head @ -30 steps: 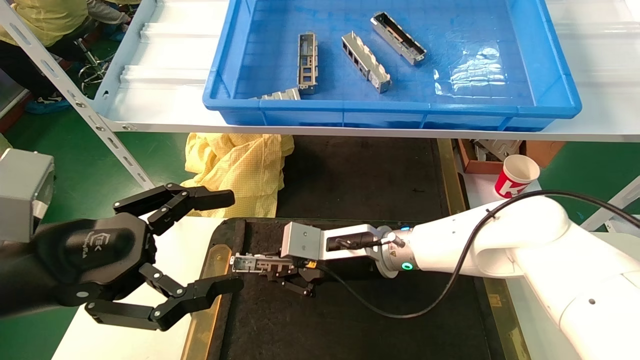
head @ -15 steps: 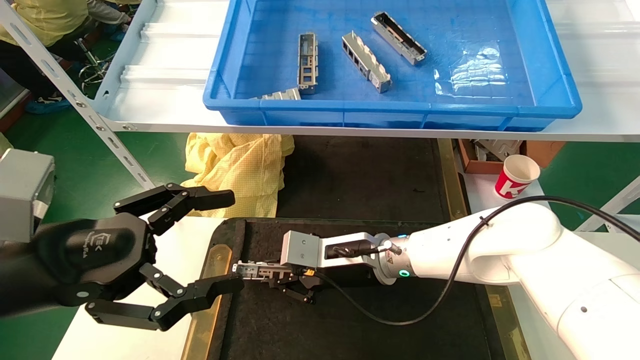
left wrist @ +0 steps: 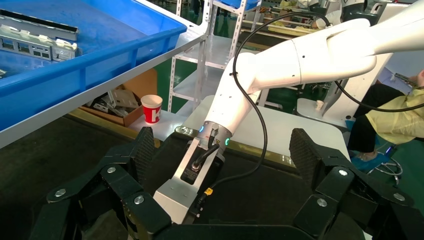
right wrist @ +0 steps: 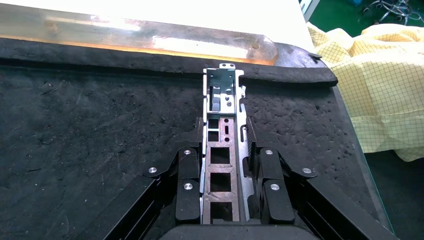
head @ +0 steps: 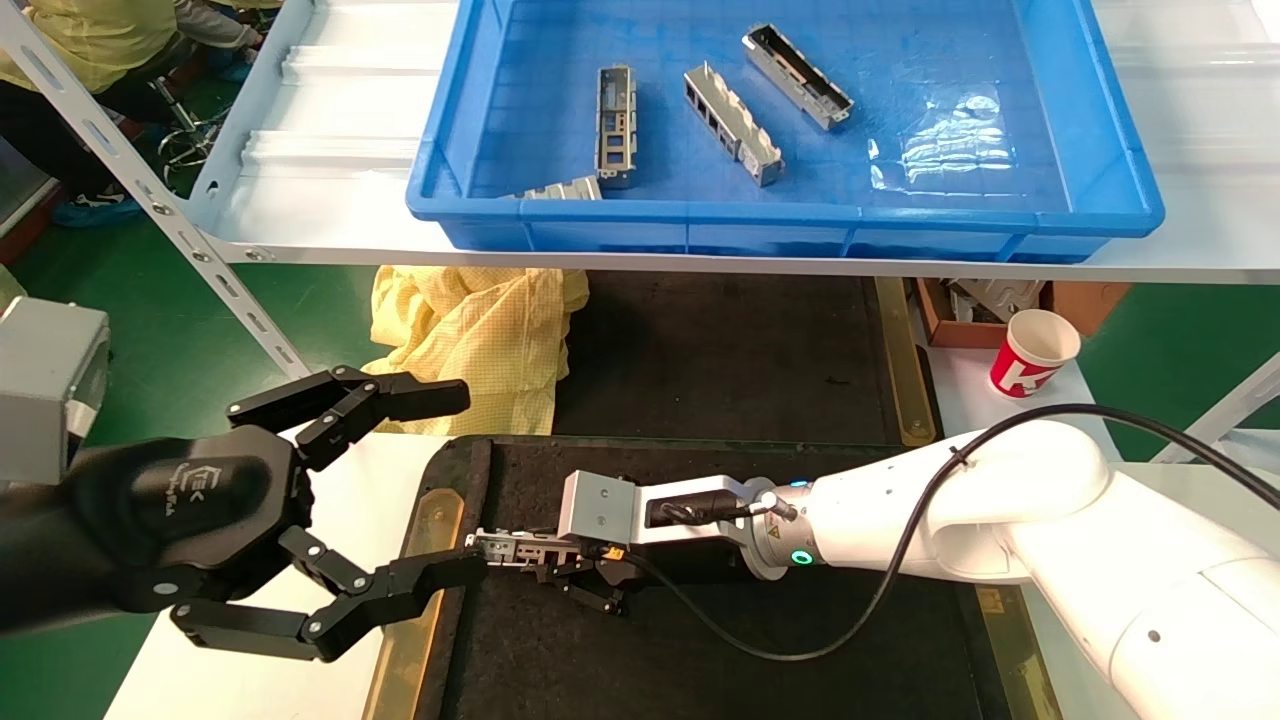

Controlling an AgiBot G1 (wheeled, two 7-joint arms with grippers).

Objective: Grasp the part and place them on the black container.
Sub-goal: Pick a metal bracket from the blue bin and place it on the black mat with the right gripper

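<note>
The silver-grey part lies flat over the black container's felt and would settle there, so it is time for my right gripper to open.
My right gripper is shut on a silver-grey part, gripping its long sides. It holds the part flat and low over the left end of the black container, close to the brass strip. In the right wrist view the part sticks out past the fingers toward the tray's edge; I cannot tell whether it touches the felt. Several more parts lie in the blue crate. My left gripper is open and empty, parked at the tray's left edge.
The blue crate stands on a white shelf behind and above the tray. A yellow cloth lies behind the tray's left end. A red-and-white paper cup and a cardboard box stand at the right.
My right gripper has moved slightly down and nearer with the part still in it. The left arm has not moved.
</note>
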